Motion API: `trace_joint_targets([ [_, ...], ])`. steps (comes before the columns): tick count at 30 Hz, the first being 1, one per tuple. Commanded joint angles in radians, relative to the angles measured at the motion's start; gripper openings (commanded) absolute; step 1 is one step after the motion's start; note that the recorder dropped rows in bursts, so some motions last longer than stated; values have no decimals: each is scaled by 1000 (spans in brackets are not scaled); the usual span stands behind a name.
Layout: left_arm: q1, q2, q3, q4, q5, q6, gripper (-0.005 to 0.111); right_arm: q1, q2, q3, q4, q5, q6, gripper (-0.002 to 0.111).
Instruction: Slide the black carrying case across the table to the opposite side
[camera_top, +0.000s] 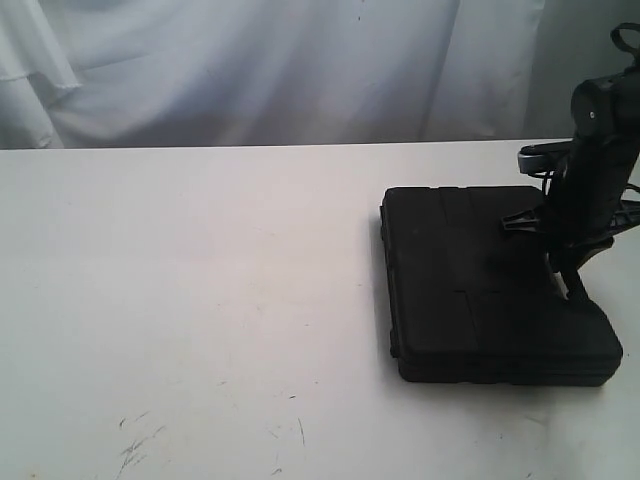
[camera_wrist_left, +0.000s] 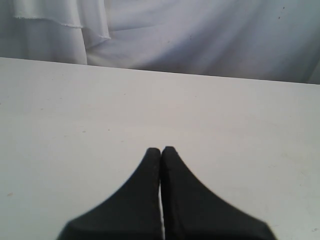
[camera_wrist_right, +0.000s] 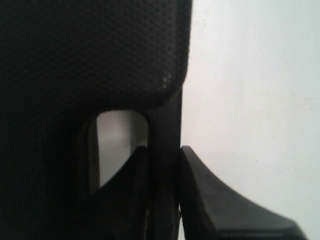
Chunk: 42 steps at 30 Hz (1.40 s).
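Note:
The black case lies flat at the table's side, so it is now time for my right gripper to let go.
The black carrying case lies flat on the white table, at its right side. My right gripper comes down at the case's right edge. In the right wrist view the textured case fills most of the picture, and the right gripper is shut on the case's handle bar, one finger in the handle opening and one outside. The left gripper is shut with nothing in it, hovering over bare table; the exterior view does not show it.
A white cloth backdrop hangs behind the table's far edge. Dark scratches mark the tabletop near the front left. The table runs on past the case, out of the picture on the right.

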Motion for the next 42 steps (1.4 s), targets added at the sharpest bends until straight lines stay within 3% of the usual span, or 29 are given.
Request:
trace_joint_targets([
  [1,3,-5,5,0,-8,-2,0,-11,-8,0,-25,-10,-26,12],
  [5,3,-5,5,0,-8,-2,0,-11,-36,0,-25,-27,-30,37],
  [10,3,-5,5,0,-8,-2,0,-11,-163,0,32,3,-28,41],
  [13,3,-5,5,0,-8,-2,0,-11,-279,0,119,25,-22,33],
  [17,3,-5,5,0,-8,-2,0,4,-464,17,217,74,-41,0],
  [34,3,-5,5,0,-8,-2,0,110,-1172,450,293,-261,-63,0],
  [42,3,-5,5,0,-8,-2,0,110,-1346,549,293,-256,-56,0],
])
